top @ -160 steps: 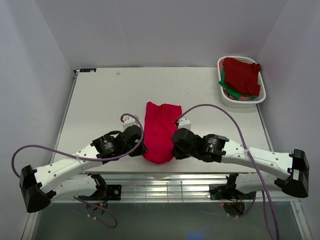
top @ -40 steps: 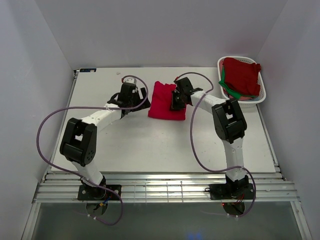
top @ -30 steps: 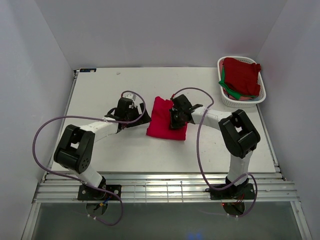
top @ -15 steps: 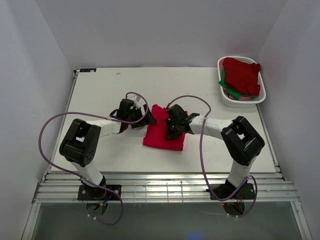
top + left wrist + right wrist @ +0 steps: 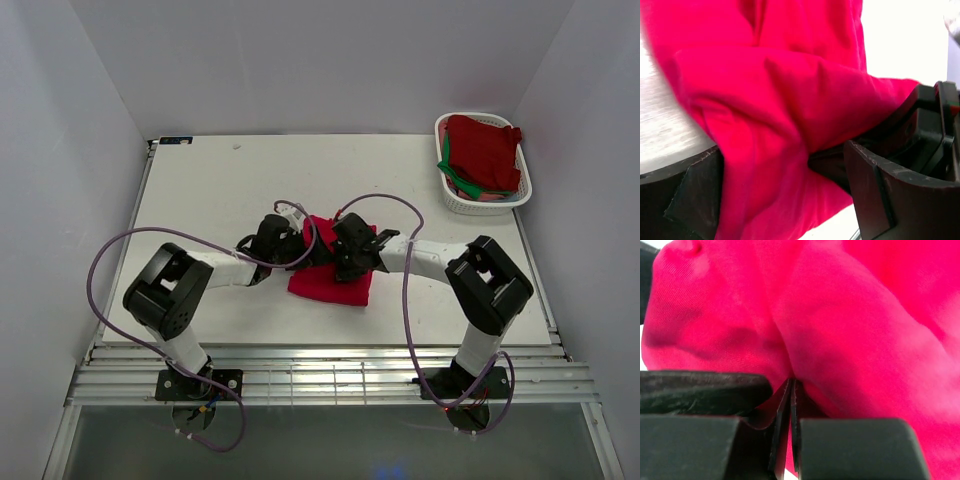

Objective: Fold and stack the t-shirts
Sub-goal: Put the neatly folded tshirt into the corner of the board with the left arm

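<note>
Next, my left gripper grabs the folded crimson t-shirt's bulging side edge, to move the t-shirt still folded for stacking.
A folded crimson t-shirt lies in the middle of the table. My right gripper rests on its upper right part, shut on a fold of the cloth. In the right wrist view the pads meet on a thin layer of the t-shirt. My left gripper is at the shirt's upper left edge and stands open. In the left wrist view the t-shirt bulges between the wide-apart fingers, and the left gripper is not closed on it.
A white slotted basket stands at the back right corner, holding dark red t-shirts and a green one. Purple cables loop over both arms. The table's near edge runs just in front of the shirt.
The right gripper has drawn the folded shirt nearer and slightly left. The left gripper has moved right, up to the shirt's left edge, with cloth now between its open fingers.
</note>
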You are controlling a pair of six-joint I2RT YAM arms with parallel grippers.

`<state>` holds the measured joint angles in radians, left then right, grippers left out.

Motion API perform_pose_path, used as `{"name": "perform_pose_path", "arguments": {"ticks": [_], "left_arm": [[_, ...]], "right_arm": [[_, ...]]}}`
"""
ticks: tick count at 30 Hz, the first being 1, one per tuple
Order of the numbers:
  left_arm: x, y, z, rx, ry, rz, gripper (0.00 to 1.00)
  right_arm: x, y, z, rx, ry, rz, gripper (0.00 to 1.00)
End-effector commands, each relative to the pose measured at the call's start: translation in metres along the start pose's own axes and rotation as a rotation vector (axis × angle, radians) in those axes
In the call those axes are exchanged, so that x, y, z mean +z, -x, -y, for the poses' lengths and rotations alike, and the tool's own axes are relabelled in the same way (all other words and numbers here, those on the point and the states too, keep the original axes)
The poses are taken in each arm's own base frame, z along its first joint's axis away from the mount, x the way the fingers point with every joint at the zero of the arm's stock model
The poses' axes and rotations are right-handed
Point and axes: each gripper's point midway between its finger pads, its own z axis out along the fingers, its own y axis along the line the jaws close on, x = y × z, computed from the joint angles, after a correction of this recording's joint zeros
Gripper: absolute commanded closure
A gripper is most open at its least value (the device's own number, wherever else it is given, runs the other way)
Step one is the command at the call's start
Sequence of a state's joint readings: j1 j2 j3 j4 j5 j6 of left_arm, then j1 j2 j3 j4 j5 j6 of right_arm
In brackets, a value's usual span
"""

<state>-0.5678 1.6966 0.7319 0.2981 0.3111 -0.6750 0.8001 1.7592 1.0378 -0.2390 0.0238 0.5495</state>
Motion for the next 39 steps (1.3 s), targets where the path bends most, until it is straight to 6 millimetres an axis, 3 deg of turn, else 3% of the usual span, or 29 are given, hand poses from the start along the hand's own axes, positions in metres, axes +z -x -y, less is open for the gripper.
{"name": "perform_pose_path", "arguments": {"ticks": [1,7,12,15,20,24,25,27,28,29,30,31,32,33,35,36,39], "left_arm": [[0.005,-0.047,-0.022,-0.088,0.084,-0.125,0.02],[0.008,-0.046,-0.026,-0.094,0.106,-0.116,0.06],[0.016,-0.050,-0.030,-0.111,0.123,-0.128,0.45],[0.027,-0.056,-0.027,-0.106,0.120,-0.150,0.55],[0.037,-0.069,-0.022,-0.097,0.117,-0.187,0.64],[0.035,-0.065,-0.017,-0.081,0.109,-0.170,0.90],[0.032,-0.062,-0.017,-0.074,0.115,-0.154,0.99],[0.023,-0.047,-0.014,-0.034,0.142,-0.109,1.00],[0.019,-0.044,-0.015,-0.018,0.159,-0.104,1.00],[0.019,-0.027,-0.013,0.027,0.185,-0.069,1.00],[0.011,-0.025,-0.015,0.046,0.224,-0.088,1.00],[0.008,-0.017,-0.013,0.074,0.239,-0.075,1.00],[0.004,-0.005,-0.009,0.100,0.255,-0.061,1.00],[-0.003,-0.001,-0.016,0.137,0.301,-0.061,1.00],[-0.014,0.022,-0.011,0.154,0.307,-0.019,1.00],[-0.020,0.028,-0.019,0.172,0.358,-0.009,1.00],[-0.039,0.054,-0.024,0.167,0.396,0.029,1.00]], "right_arm": [[-0.006,-0.030,0.012,0.002,-0.055,-0.082,0.92],[-0.008,-0.033,0.011,-0.001,-0.051,-0.076,0.92],[-0.009,-0.030,0.005,-0.009,-0.031,-0.061,0.92],[-0.011,-0.028,0.001,-0.017,-0.022,-0.053,0.92],[-0.010,-0.029,0.000,-0.021,-0.020,-0.054,0.92],[-0.010,-0.031,0.001,-0.031,-0.029,-0.056,0.91],[-0.012,-0.028,0.005,-0.035,-0.048,-0.045,0.80],[-0.020,-0.020,0.007,-0.051,-0.071,-0.016,0.67],[-0.026,-0.017,0.012,-0.060,-0.104,-0.008,0.54],[-0.033,-0.006,0.009,-0.066,-0.109,0.019,0.49],[-0.045,0.004,0.007,-0.080,-0.109,0.053,0.44],[-0.055,0.008,0.011,-0.087,-0.141,0.065,0.29],[-0.066,0.020,0.006,-0.093,-0.138,0.102,0.20],[-0.083,0.029,0.003,-0.099,-0.129,0.143,0.20],[-0.101,0.039,0.006,-0.107,-0.154,0.189,0.14],[-0.115,0.045,0.005,-0.112,-0.145,0.228,0.14],[-0.138,0.050,0.008,-0.109,-0.153,0.269,0.10]]}}
